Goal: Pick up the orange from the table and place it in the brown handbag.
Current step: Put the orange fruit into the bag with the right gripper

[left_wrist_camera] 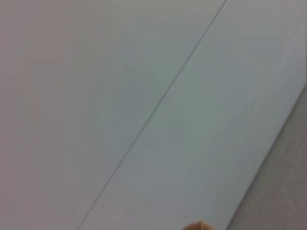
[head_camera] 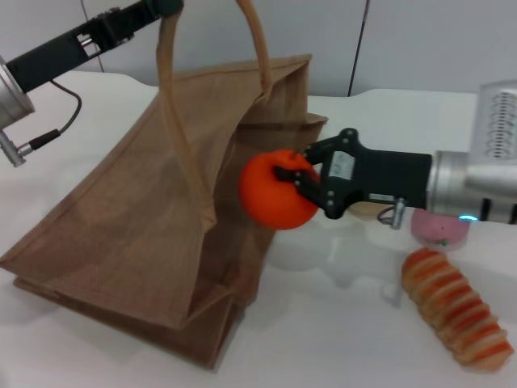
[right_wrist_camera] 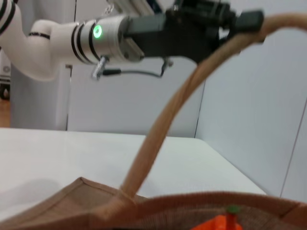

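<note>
The orange is outside the handbag's opening, so it's too early to let go. My left gripper should keep holding the handbag's loop handle until the orange (head_camera: 271,198) sits inside, and needs to lower about 1 cm before it opens.
The brown handbag (head_camera: 137,218) stands on the white table (head_camera: 339,347), leaning with its mouth open toward the right. My left gripper (head_camera: 168,8) is at the top left, shut on one loop handle (head_camera: 171,105) and holding it up. The right wrist view also shows that gripper (right_wrist_camera: 242,21) on the handle (right_wrist_camera: 163,129). My right gripper (head_camera: 296,187) is shut on the orange (head_camera: 271,198) and holds it in the air just beside the bag's open mouth. The orange's top (right_wrist_camera: 218,224) shows just in front of the bag's rim (right_wrist_camera: 192,203) in the right wrist view.
A long orange-and-cream striped bread-like piece (head_camera: 456,311) lies at the right front. A pink round item (head_camera: 440,228) and a pale beige ball (head_camera: 367,212) sit under my right arm. The left wrist view shows a pale wall, a grey surface at the right and a bit of the handle at the bottom.
</note>
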`<state>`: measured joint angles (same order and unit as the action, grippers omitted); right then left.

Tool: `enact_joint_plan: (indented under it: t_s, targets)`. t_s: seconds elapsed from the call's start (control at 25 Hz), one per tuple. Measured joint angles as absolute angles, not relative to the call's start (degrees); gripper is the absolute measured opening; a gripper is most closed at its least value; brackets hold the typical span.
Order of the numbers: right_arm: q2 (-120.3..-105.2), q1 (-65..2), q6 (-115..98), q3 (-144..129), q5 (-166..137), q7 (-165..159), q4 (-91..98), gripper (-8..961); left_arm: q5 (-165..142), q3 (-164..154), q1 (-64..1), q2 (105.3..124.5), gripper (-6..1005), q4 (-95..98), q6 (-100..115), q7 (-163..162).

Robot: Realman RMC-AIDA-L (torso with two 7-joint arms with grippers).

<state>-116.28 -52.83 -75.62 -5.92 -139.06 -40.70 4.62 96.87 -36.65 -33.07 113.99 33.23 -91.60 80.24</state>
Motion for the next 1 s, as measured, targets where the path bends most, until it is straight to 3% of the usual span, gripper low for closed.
enact_joint_plan:
  t_s: [0.84,1.0]
  targets:
    - [-117.16,-62.9,-51.6,-3.8,-139.3,-27.5,-10.8,81,100.1,-36.6,-34.4,114.08,113,33.2,-96.7,78.9]
    - [-117.22,-63.0,-43.5,1.0,-139.4,-23.0,-14.3,118,100.1,-36.6,-34.5,114.08,113,33.2,-96.7,78.9]
